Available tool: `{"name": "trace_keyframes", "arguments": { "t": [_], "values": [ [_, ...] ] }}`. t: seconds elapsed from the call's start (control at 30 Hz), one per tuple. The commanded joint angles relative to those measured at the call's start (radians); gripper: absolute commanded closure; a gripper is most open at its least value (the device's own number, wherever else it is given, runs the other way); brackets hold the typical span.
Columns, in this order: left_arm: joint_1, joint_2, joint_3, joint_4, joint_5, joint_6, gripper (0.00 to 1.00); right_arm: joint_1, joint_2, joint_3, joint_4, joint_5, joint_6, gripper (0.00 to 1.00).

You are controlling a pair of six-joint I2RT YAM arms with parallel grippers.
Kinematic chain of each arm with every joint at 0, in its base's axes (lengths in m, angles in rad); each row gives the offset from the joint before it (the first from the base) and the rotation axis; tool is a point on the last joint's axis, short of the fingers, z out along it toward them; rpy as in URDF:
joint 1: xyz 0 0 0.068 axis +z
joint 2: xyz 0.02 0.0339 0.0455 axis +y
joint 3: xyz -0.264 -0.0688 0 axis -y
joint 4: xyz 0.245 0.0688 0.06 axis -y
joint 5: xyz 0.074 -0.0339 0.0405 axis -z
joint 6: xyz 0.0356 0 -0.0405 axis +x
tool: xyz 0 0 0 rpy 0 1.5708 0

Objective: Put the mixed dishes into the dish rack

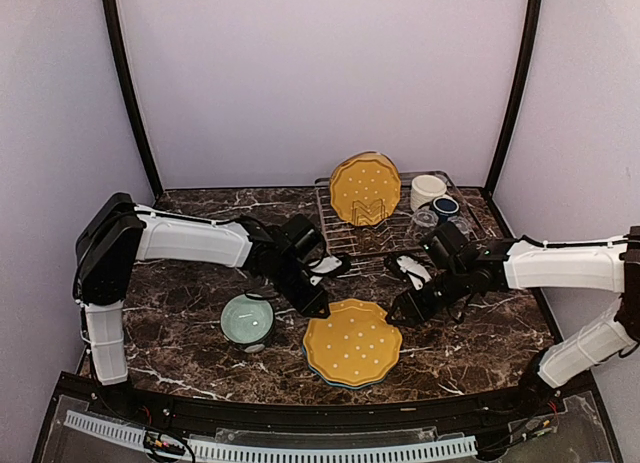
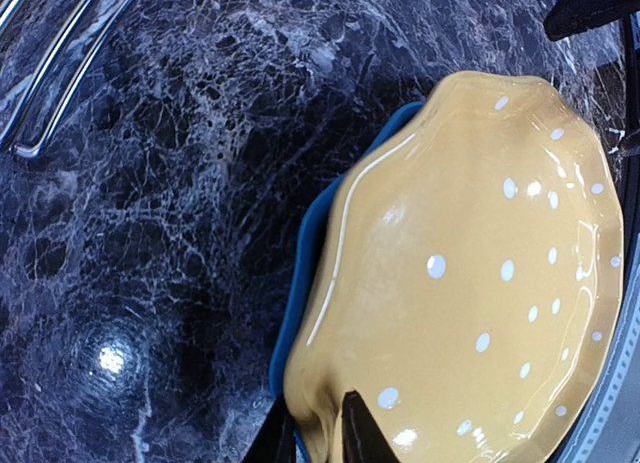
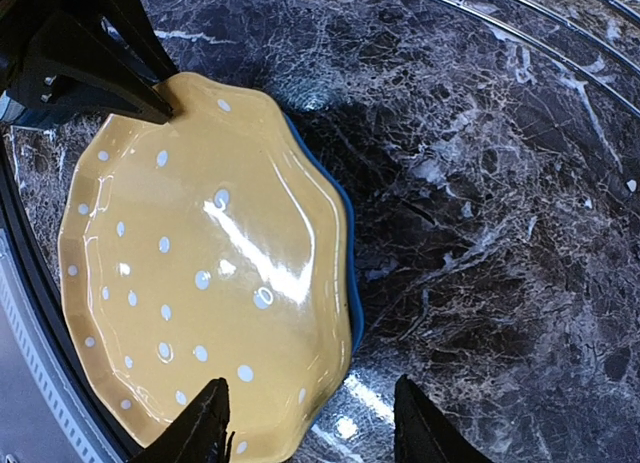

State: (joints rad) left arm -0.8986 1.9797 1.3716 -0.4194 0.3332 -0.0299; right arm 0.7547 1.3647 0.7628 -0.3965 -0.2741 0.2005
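The right gripper grips the yellow dotted plate's rim (image 1: 396, 327) across from my left gripper next, which leaves the plate's near edge free to enter the dish rack (image 1: 345, 238).
A yellow dotted plate (image 1: 352, 343) lies on a blue plate (image 1: 335, 380) at the table's front centre. My left gripper (image 1: 316, 305) is shut on its far-left rim (image 2: 312, 413); the blue plate's rim (image 2: 300, 273) runs beside the outer finger. My right gripper (image 1: 402, 313) is open (image 3: 310, 383) and straddles the stack's right rim, one finger over the yellow plate (image 3: 200, 263), one over the table. The mint-green bowl (image 1: 247, 320) stands to the left. The dish rack (image 1: 345, 238) holds another yellow dotted plate (image 1: 365, 188), the cream mug (image 1: 427, 192), navy mug (image 1: 445, 206) and glass tumbler (image 1: 426, 220). The cream bird plate is out of view.
The table is dark marble (image 1: 180, 343). Rack wires show at the edge of the left wrist view (image 2: 50, 83) and the right wrist view (image 3: 520, 33). The left gripper's black body shows in the right wrist view (image 3: 90, 53).
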Motion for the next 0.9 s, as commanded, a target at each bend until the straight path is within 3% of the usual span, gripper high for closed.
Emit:
{"name": "trace_keyframes", "arguments": {
  "t": [0.0,0.13,0.5,0.87],
  "values": [
    [-0.005,0.003,0.016,-0.035,0.039,0.013,0.91,0.012,0.011,-0.013,0.031,-0.010,0.016,0.46],
    [-0.005,0.000,0.021,-0.040,0.032,0.010,0.99,0.012,0.002,-0.006,0.020,0.004,0.019,0.46],
    [-0.005,-0.090,0.023,-0.017,-0.024,-0.005,0.99,0.012,-0.030,0.024,-0.006,0.036,0.036,0.39],
    [-0.005,-0.282,-0.127,0.218,-0.071,-0.003,0.99,0.010,0.016,0.089,0.038,-0.034,0.004,0.29]
  ]
}}
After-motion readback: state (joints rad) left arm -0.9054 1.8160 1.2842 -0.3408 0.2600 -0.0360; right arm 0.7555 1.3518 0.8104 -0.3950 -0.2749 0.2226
